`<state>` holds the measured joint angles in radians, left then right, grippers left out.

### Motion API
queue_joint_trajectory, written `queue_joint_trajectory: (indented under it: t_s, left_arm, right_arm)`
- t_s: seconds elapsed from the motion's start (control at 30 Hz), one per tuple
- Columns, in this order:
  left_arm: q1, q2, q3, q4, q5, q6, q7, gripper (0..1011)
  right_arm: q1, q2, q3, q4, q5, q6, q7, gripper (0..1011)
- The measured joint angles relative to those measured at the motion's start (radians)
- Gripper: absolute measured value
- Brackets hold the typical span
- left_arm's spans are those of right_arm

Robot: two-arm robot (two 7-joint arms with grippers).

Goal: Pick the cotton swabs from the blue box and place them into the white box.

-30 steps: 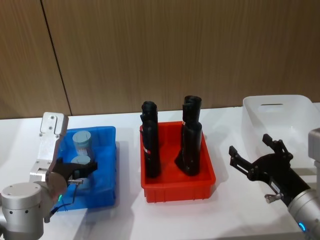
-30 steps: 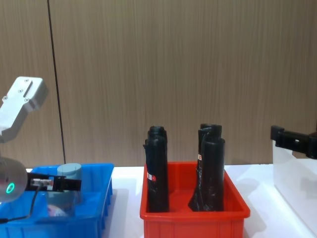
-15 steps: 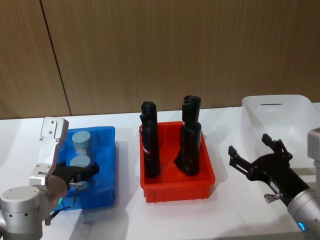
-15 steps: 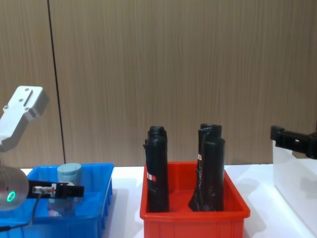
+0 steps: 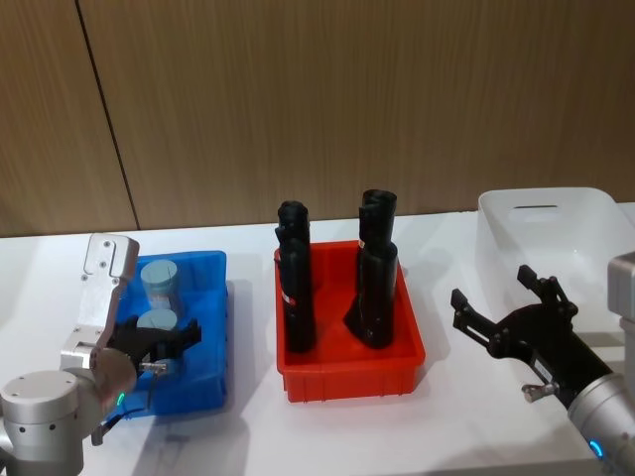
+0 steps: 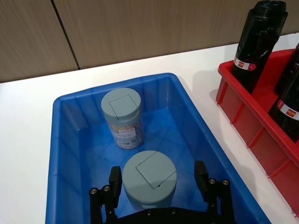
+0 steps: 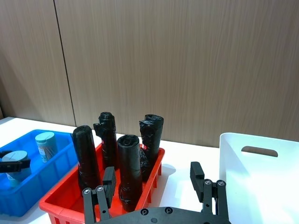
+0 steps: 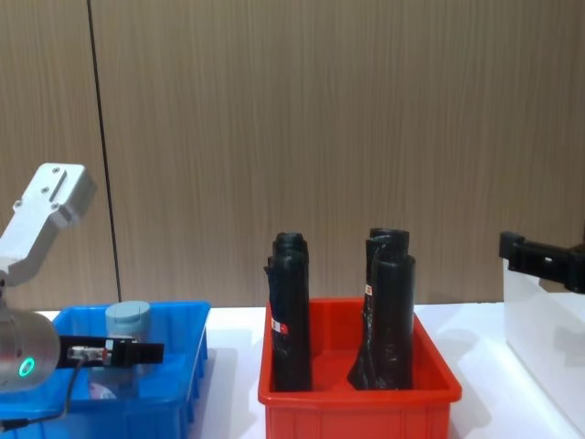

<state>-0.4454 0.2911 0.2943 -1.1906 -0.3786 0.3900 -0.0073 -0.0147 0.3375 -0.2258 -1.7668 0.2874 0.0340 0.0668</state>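
The left gripper picks up the near jar [image 8: 113, 381] by its lid next, to move the toothpicks into the white box [image 8: 547, 334].
Two toothpick jars with pale blue-grey lids stand in the blue box [image 5: 210, 297] at the left. The far jar [image 6: 122, 114] stands free. Around the near jar [image 6: 149, 179], down inside the box, my left gripper [image 6: 158, 178] is open, one finger on each side and a small gap to the jar. The same gripper [image 5: 159, 339] shows in the head view, with the near jar [image 5: 159, 321] in front of the far jar [image 5: 161, 280]. My right gripper [image 5: 501, 297] hovers open and empty over the table, just left of the white box [image 5: 556, 226].
A red bin [image 5: 347, 375] holding several tall black wrapped rolls [image 5: 298, 288] stands between the blue box and the white box. The white box [image 7: 261, 182] is at the far right. A wooden wall runs behind the white table.
My left gripper has sunk lower into the blue box and its fingers have come alongside the near jar. The right arm has stayed put.
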Motion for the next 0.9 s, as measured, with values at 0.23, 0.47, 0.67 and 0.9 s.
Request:
queue_joint_trajectory:
  t_s: [0.23, 0.47, 0.67, 0.9]
  left_arm:
    - [-0.006, -0.003, 0.000, 0.014, 0.009, -0.009, -0.014, 837]
    - [-0.012, -0.005, 0.000, 0.019, 0.018, 0.007, -0.016, 669]
    - [-0.012, -0.005, -0.001, 0.009, 0.032, 0.030, -0.013, 669]
    - [-0.002, 0.002, -0.002, -0.039, 0.058, 0.043, -0.013, 669]
  right_arm:
    - [0.000, 0.000, 0.000, 0.000, 0.000, 0.000, 0.000, 1002]
    - [0.000, 0.000, 0.000, 0.000, 0.000, 0.000, 0.000, 1002]
    - [0.000, 0.000, 0.000, 0.000, 0.000, 0.000, 0.000, 1002]
    - [0.000, 0.000, 0.000, 0.000, 0.000, 0.000, 0.000, 1002]
